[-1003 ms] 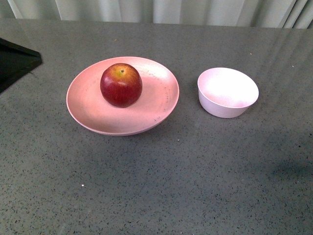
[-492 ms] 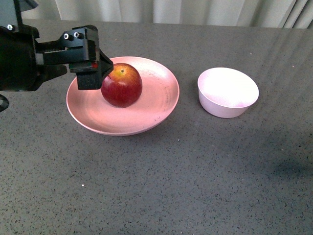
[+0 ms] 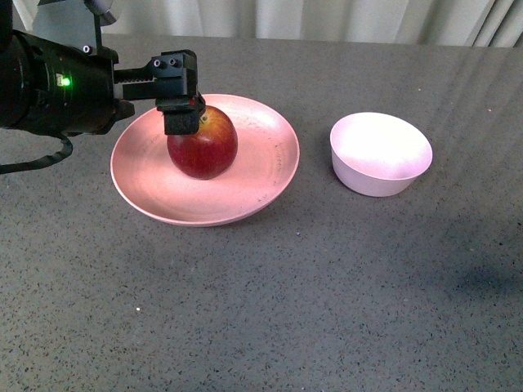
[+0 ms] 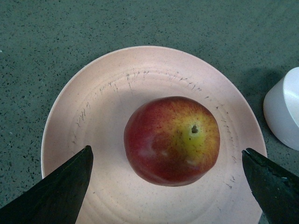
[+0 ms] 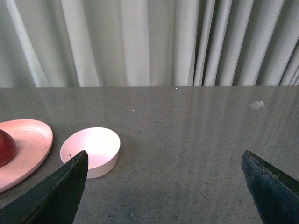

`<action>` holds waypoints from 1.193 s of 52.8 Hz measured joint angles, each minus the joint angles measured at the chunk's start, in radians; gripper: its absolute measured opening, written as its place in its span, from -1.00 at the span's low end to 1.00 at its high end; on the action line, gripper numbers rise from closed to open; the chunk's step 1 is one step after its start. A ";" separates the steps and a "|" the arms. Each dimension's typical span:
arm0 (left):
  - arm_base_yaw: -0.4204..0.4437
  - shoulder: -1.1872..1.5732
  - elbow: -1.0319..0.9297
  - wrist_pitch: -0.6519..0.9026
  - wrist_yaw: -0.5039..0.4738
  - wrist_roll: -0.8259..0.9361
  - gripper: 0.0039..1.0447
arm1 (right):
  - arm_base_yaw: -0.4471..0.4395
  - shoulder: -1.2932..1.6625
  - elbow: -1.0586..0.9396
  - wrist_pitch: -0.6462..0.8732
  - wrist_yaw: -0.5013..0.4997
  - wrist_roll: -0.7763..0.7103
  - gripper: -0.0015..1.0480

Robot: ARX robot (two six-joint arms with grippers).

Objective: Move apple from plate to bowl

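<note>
The dark-red apple should go into the bowl, so my left gripper will next grab it around its rounded body.
The dark-red apple with a yellow patch round its stem sits on the wide pink plate at the left of the grey table. The small pale bowl stands to the plate's right, empty. My left gripper hangs open just above the apple's back left side. In the left wrist view the apple lies on the plate between the two spread fingertips, untouched. My right gripper is open and empty, out of the front view; its wrist view shows the bowl and plate.
The left arm's black body reaches in from the left edge over the table. A pale curtain hangs behind the table's far edge. The bowl's side shows at the edge of the left wrist view.
The left arm has come in from the left and moved right over the plate, so its open gripper now hangs above the apple. The apple, plate and bowl have not moved.
</note>
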 joint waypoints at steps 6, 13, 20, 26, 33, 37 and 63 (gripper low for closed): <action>0.000 0.027 0.029 -0.008 -0.003 0.003 0.83 | 0.000 0.000 0.000 0.000 0.000 0.000 0.83; -0.004 0.055 0.062 -0.018 -0.014 0.008 0.83 | 0.000 0.000 0.000 0.000 0.000 0.000 0.83; -0.017 0.082 0.092 -0.027 -0.026 0.010 0.83 | 0.000 0.000 0.000 0.000 0.000 0.000 0.83; -0.026 0.099 0.108 -0.032 -0.034 0.012 0.83 | 0.000 0.000 0.000 0.000 0.000 0.000 0.83; -0.035 0.124 0.126 -0.039 -0.050 0.017 0.83 | 0.000 0.000 0.000 0.000 0.000 0.000 0.83; -0.042 0.138 0.134 -0.043 -0.055 0.026 0.83 | 0.000 0.000 0.000 0.000 0.000 0.000 0.83; -0.069 0.174 0.153 -0.055 -0.080 0.066 0.60 | 0.000 0.000 0.000 0.000 0.000 0.000 0.83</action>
